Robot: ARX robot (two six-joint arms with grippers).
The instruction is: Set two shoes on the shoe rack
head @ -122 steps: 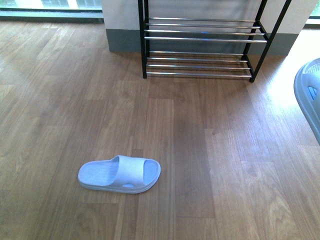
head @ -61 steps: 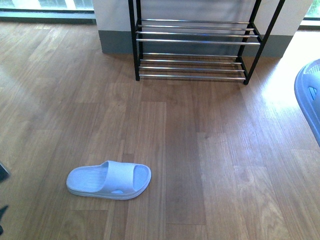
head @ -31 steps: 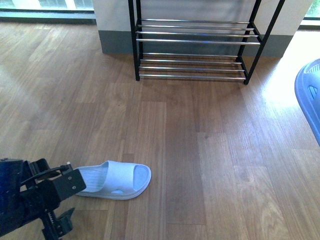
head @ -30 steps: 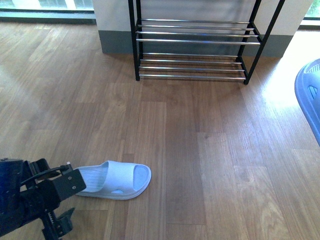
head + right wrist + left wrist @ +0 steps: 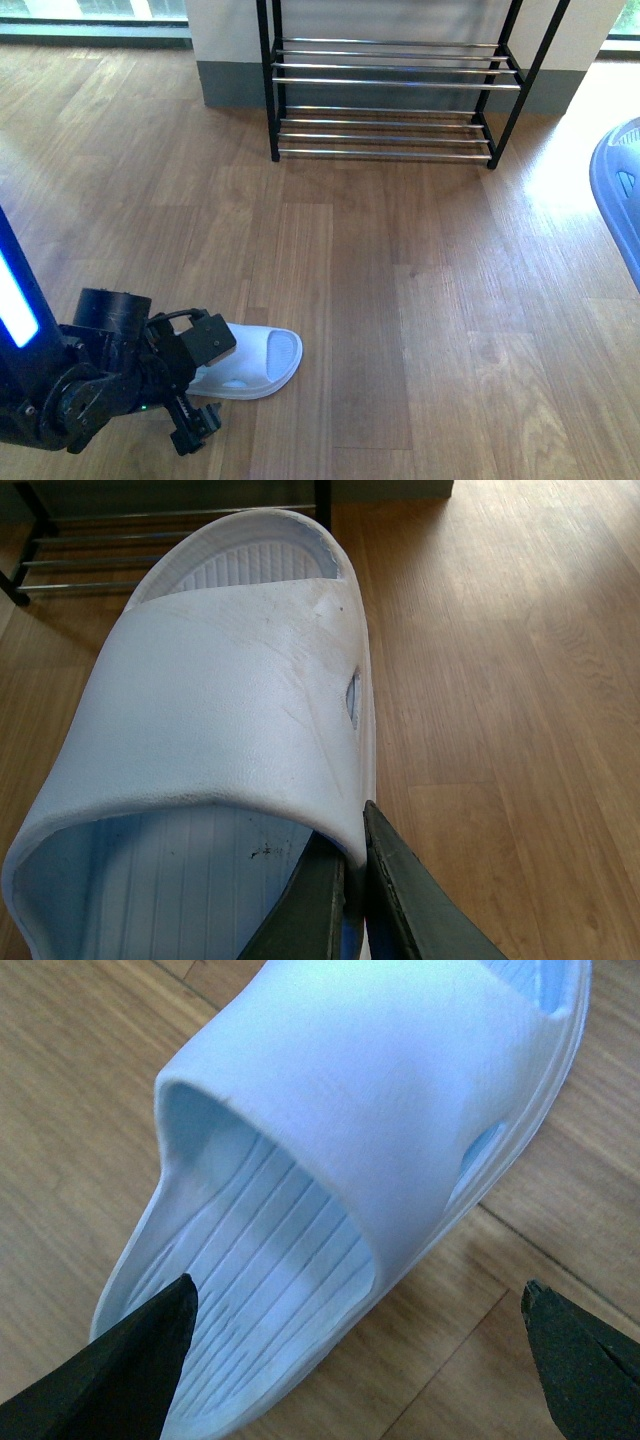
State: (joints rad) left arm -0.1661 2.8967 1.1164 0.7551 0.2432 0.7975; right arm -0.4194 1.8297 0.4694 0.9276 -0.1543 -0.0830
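Observation:
My left gripper should next grab this sandal by the edge of its strap [image 5: 395, 1240]. Then it can place the sandal on the shoe rack.
A pale blue-white slide sandal [image 5: 262, 360] lies on the wood floor at the lower left of the front view, toe pointing right. My left gripper [image 5: 203, 388] hovers open over its heel end and hides that end. In the left wrist view one fingertip [image 5: 140, 1365] is over the heel footbed of that sandal [image 5: 380, 1130], and the other is over bare floor. My right gripper [image 5: 352, 885] is shut on the strap edge of a second slide sandal [image 5: 220, 700]; the right arm is outside the front view. The shoe rack [image 5: 380, 82] stands against the far wall, its shelves bare.
The second slide sandal [image 5: 622, 190] reaches in from the right edge of the front view. Bare wood floor lies between the sandal and the rack. A grey skirting and white wall [image 5: 225, 60] stand behind the rack [image 5: 150, 540], with windows at the top corners.
My left arm has come in from the lower left and now covers the heel end of the floor sandal. The sandal has not moved.

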